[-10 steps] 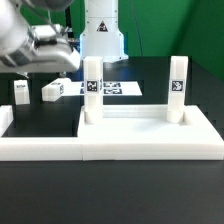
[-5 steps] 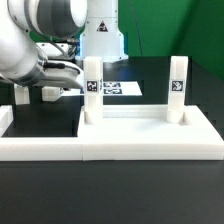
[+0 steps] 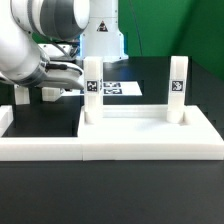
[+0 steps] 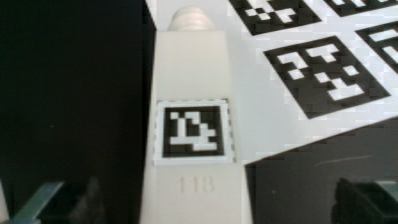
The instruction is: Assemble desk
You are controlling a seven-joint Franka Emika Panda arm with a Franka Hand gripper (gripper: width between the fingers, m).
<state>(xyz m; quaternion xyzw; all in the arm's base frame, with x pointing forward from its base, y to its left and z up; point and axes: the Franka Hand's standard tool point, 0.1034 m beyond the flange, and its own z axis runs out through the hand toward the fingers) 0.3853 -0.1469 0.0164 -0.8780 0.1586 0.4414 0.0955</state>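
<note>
My fingers reach down on both sides of the leg (image 4: 198, 192) below its tag, so it is time for my gripper to close on the leg now.
The white desk top (image 3: 150, 147) lies at the front of the black table. Two white tagged legs (image 3: 90, 92) (image 3: 177, 90) stand upright on its back corners. At the exterior view's left my gripper (image 3: 52, 84) hangs low over a loose leg (image 3: 47, 95) lying on the table. The wrist view shows that leg (image 4: 192, 90) lengthwise between my open fingers (image 4: 36, 203), with dark gaps on both sides and no contact. My gripper (image 4: 205, 208) straddles the leg's end below its tag. Another loose leg (image 3: 20, 93) lies further toward the exterior view's left.
The marker board (image 3: 118, 89) lies flat behind the desk top, and in the wrist view the marker board (image 4: 320, 55) is close beside the straddled leg. A long low white rail (image 3: 38, 147) runs along the front left. The arm's white base (image 3: 102, 30) stands at the back.
The arm came down from above the loose legs and now hangs low over one of them. It has moved down and a little sideways over the last second, jaws open throughout.
</note>
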